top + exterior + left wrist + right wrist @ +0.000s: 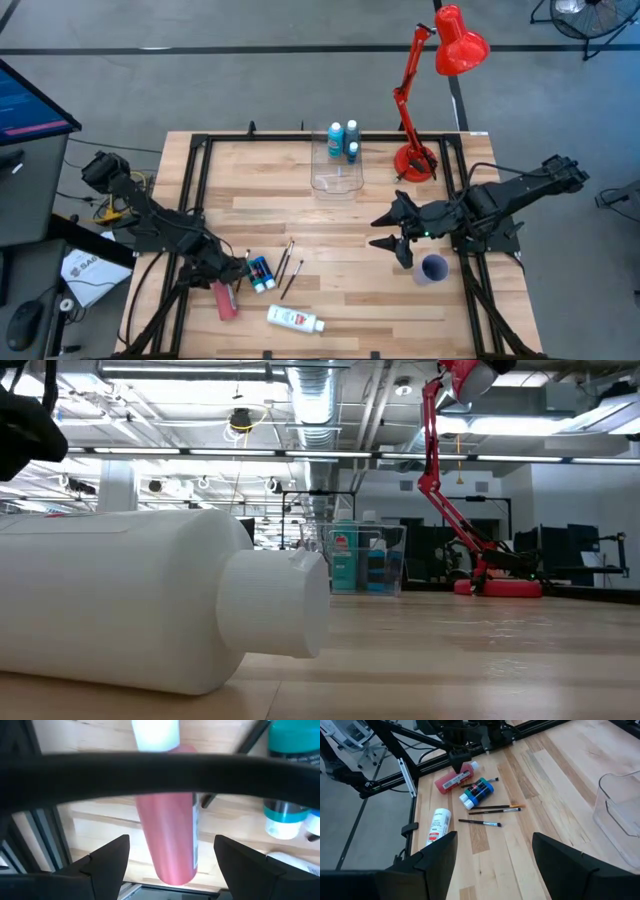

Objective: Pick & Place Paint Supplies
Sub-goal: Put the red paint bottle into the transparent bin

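Observation:
The pink-red bottle's body [226, 300] [169, 837] is still below my left gripper's fingers, so they would miss it if they closed now. My left gripper needs to go down first, then close on the bottle's body.
A pink-red bottle [225, 298] with a white cap lies on its side near the table's near-left corner. My left gripper [170, 856] hangs open over it, one finger on each side of the bottle [170, 835], touching nothing. Two small blue-green bottles [260, 272] lie beside it, with thin dark brushes [288, 268] to their right. A white bottle [295, 320] lies on its side by the near edge and fills the low view [130, 600]. My right gripper [387, 230] is open above the table's right half.
A clear box [337, 165] at the far middle holds light blue bottles [342, 138]. A red desk lamp [415, 160] stands at the far right. A small purple cup [433, 268] sits under the right arm. Black frame rails [195, 180] run along the table's sides.

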